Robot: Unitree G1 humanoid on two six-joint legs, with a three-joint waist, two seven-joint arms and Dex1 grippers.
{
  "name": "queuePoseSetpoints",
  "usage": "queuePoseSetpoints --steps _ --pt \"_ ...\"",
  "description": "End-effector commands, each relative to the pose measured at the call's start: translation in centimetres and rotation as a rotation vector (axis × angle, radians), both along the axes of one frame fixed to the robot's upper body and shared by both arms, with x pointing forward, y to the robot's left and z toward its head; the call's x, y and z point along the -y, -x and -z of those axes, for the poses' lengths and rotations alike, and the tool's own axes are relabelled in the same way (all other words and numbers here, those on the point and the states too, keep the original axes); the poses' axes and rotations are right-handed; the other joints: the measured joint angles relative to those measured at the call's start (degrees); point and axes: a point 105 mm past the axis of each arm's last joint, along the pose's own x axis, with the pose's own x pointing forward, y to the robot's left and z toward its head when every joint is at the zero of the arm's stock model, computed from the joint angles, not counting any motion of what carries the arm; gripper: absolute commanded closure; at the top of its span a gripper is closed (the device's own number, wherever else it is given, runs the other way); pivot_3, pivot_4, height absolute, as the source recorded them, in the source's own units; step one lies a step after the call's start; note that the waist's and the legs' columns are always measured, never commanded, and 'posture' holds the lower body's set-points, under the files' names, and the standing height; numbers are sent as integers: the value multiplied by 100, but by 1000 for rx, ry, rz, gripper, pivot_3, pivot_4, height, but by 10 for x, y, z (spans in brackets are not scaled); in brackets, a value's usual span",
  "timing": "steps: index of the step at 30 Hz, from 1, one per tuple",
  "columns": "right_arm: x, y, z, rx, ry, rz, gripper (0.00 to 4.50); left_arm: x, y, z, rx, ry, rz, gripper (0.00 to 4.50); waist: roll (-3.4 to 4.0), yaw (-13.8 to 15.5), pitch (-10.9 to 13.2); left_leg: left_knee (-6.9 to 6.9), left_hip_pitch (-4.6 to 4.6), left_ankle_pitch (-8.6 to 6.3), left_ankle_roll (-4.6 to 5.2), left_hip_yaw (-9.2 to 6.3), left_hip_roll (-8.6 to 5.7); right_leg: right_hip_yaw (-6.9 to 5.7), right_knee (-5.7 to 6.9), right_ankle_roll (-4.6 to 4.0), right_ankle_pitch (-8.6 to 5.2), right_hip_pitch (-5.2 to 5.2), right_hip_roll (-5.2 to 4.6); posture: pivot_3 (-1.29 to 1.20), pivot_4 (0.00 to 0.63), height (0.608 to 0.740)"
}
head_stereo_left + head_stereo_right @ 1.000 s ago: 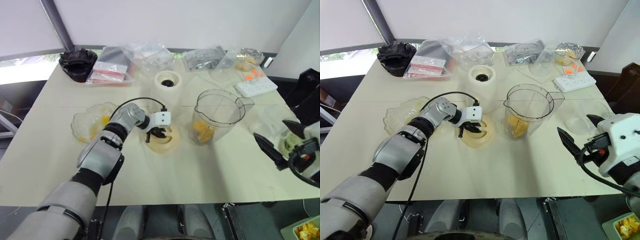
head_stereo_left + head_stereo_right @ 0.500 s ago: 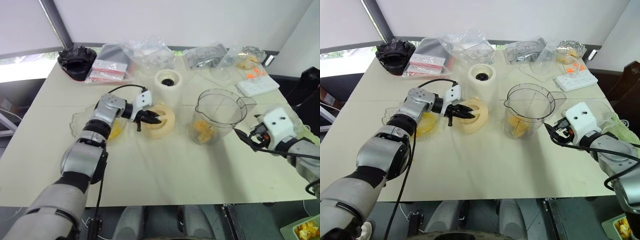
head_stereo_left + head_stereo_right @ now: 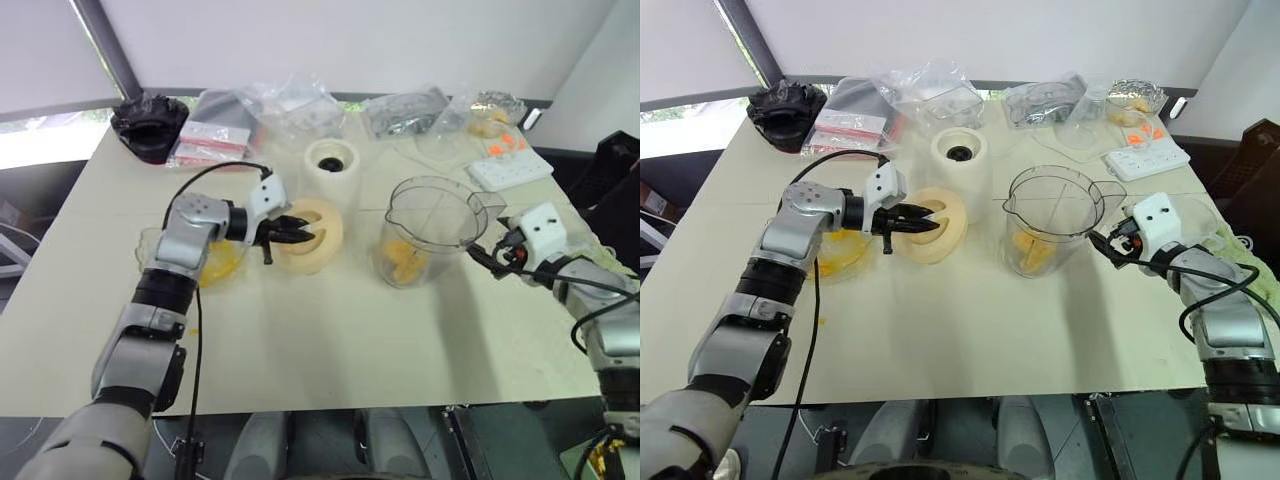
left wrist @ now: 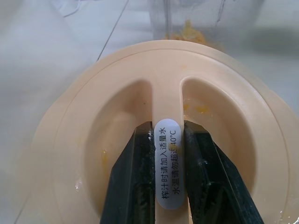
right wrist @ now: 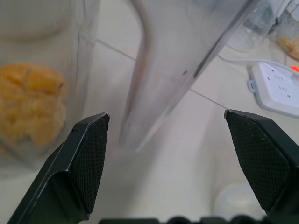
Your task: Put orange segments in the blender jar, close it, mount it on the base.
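Observation:
The jar's round body is too wide for the fingers, so my right gripper will grab the jar by its slim clear handle (image 3: 487, 212) next.
My left gripper (image 3: 290, 232) is shut on the centre ridge of the flat round cream lid (image 3: 312, 236) and holds it tilted above the table, left of the blender jar. In the left wrist view the black fingers (image 4: 135, 186) pinch the ridge of the lid (image 4: 224, 121). The clear blender jar (image 3: 432, 222) stands upright mid-table with orange segments (image 3: 405, 262) at its bottom. My right gripper (image 3: 484, 254) is open beside the jar's handle (image 5: 140, 88), with a finger on either side and nothing gripped. The cream-white base (image 3: 333, 160) stands behind the lid.
A shallow glass bowl (image 3: 212, 262) with orange pieces lies under my left forearm. Plastic bags (image 3: 290, 105) and a black object (image 3: 150, 122) line the far edge. A white power strip (image 3: 510, 170) lies at the far right, with clear cups nearby.
My left gripper has lifted the lid off the table and carried it up and to the left, tilting it. My right gripper has come in from the near right to the jar's handle.

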Motion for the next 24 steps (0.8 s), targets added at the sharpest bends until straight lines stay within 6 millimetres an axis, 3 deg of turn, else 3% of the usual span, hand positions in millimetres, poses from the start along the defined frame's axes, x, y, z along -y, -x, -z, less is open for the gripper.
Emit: queuePoseSetpoints --steps 1,8,11,15,16,21,24 --pt "3 -8 -16 73 -85 -11 376 -4 0 -21 65 36 -22 4227 1 -12 -1 0 1 0 -1 0 -1 1 1 0 0 0 0 0 150 740" --pt "-4 -21 -17 93 -184 -27 376 -8 -1 -34 100 66 -63 4227 2 -80 -1 0 1 1 -2 -2 -2 1 3 0 0 0 -2 0 150 740" --pt "-6 -24 -15 95 -208 -28 1247 -13 -2 -40 117 81 -90 4227 2 -98 -1 -2 2 1 -2 -3 -2 1 5 0 0 -1 -1 0 150 740" --pt "-12 -23 -15 105 -238 -41 3363 -21 -2 -50 139 88 -115 4227 4 -94 -1 -3 4 1 -2 -3 -2 1 11 0 0 -4 0 0 150 740" --pt "-13 -23 -15 109 -243 -42 3603 -23 -2 -53 142 93 -122 4227 4 -94 0 -3 6 1 -2 -4 -2 2 11 0 0 -3 0 0 150 740" --pt "-32 -16 -21 152 -267 -67 3594 -39 -2 -102 196 147 -136 4227 2 -91 1 -2 5 4 -7 -5 -2 2 19 0 0 -6 1 0 150 740" --pt "-56 -7 -26 166 -293 -119 3594 -38 0 -137 235 180 -102 4227 0 -92 2 -1 3 6 -10 -5 -3 2 35 0 0 -15 1 0 150 740"
